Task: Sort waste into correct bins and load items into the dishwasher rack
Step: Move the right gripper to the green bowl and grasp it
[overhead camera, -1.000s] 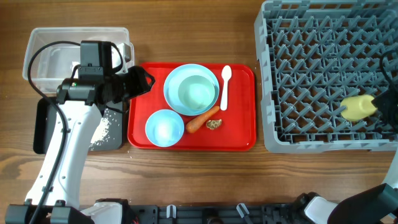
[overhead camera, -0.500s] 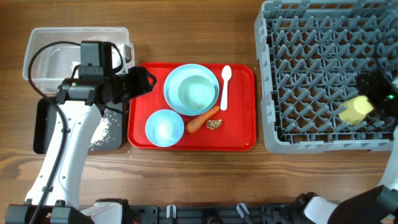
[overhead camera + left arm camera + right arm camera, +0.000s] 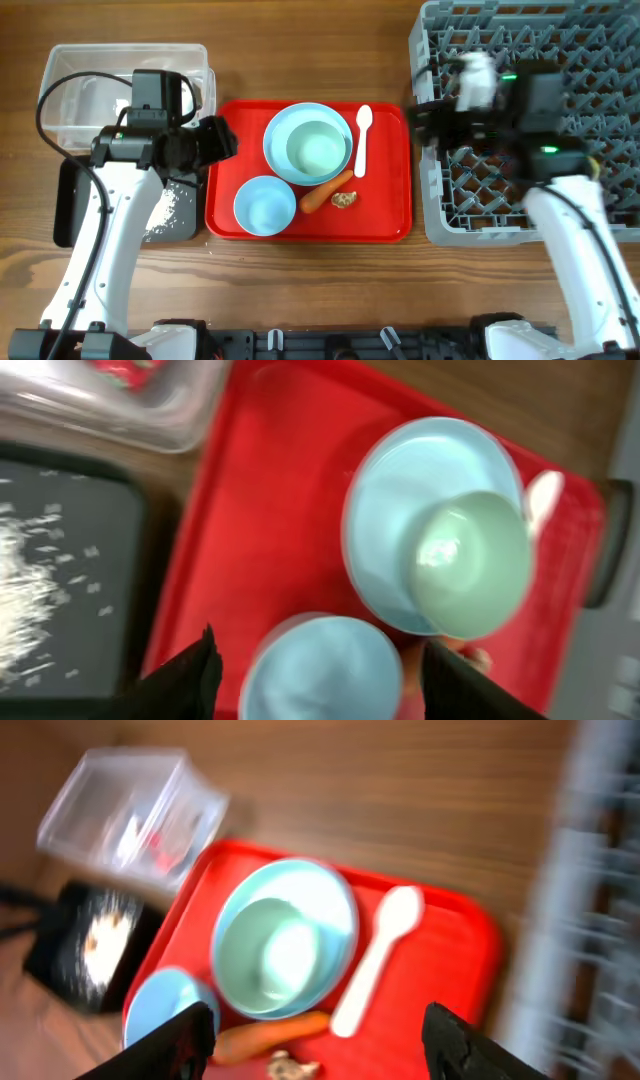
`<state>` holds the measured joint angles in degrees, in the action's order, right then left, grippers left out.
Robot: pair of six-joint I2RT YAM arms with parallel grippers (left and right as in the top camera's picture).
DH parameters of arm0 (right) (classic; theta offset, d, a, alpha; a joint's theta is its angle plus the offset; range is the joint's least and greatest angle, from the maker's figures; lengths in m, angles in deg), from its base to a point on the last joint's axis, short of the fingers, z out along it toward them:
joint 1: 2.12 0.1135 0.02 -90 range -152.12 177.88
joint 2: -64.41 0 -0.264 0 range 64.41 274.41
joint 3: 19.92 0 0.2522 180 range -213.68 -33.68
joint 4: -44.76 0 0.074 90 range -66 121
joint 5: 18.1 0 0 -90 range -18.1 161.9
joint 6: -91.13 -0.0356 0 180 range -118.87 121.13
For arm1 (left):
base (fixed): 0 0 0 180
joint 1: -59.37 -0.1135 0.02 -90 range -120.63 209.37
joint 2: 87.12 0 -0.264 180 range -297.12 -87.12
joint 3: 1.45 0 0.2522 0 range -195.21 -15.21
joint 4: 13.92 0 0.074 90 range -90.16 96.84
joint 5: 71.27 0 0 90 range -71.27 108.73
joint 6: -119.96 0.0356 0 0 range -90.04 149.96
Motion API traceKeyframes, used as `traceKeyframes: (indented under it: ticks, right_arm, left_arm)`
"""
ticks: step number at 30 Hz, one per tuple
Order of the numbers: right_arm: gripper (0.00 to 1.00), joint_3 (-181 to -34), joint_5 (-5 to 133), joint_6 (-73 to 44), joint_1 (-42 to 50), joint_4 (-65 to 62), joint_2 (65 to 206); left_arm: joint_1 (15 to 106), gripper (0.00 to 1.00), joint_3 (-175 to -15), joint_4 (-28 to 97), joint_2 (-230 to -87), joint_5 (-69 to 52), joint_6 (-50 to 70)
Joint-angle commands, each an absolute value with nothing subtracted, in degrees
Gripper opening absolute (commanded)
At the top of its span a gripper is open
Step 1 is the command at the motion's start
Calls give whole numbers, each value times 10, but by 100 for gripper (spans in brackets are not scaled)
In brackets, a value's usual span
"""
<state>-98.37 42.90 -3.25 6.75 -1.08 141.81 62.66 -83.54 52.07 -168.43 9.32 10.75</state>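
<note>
My right gripper grabs the pale green bowl (image 3: 318, 150) by its rim on the spoon side next, since the bowl's base stays free to load into the dishwasher rack.
On the red tray (image 3: 385, 220) a pale green bowl (image 3: 318, 150) sits in a pale blue plate (image 3: 280, 125). Beside them lie a light blue bowl (image 3: 265, 205), a white spoon (image 3: 362, 140), a carrot (image 3: 322, 194) and a brownish lump (image 3: 344, 200). My left gripper (image 3: 222, 140) is open over the tray's left edge, and its wrist view shows the jaws (image 3: 315, 680) above the light blue bowl (image 3: 320, 670). My right gripper (image 3: 418, 120) is open and empty at the rack's (image 3: 600, 80) left edge. Its wrist view (image 3: 320, 1045) looks at the spoon (image 3: 375, 960) and carrot (image 3: 265, 1035). The yellow cup is hidden.
The clear tub (image 3: 60, 90) at far left holds a red wrapper (image 3: 125, 370). In front of it the black tray (image 3: 70, 215) holds rice scraps (image 3: 160, 210). The right arm lies across the rack's front half.
My right gripper has left the yellow cup in the rack and swung left to the rack's left edge. The left gripper has barely shifted.
</note>
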Motion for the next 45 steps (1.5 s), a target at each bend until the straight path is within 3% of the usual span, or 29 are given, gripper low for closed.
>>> traceKeyframes:
  ticks: [1, 2, 5, 14, 18, 23, 33, 45]
  right_arm:
    - [74, -994, 531, -23, 158, 9, 1471]
    - [75, -994, 535, -25, 170, 14, 1481]
    - [99, -994, 523, -42, 206, 40, 1528]
    - [98, -994, 540, -138, 219, 112, 1616]
    - [82, -994, 539, -167, 223, 110, 1671]
    - [69, -994, 541, -206, 225, 113, 1713]
    - [18, -994, 561, -250, 225, 127, 1721]
    - [18, -991, 584, -263, 225, 107, 1721]
  left_arm:
    - [614, 68, -838, 540, -1677, 194, 80]
    - [608, 69, -838, 545, -1677, 200, 74]
    - [582, 69, -838, 556, -1677, 201, 70]
    - [538, 70, -838, 569, -1677, 197, 70]
    - [538, 71, -838, 569, -1677, 197, 70]
    - [538, 71, -838, 569, -1677, 197, 70]
    - [538, 72, -838, 569, -1677, 187, 70]
    - [538, 73, -838, 569, -1677, 185, 70]
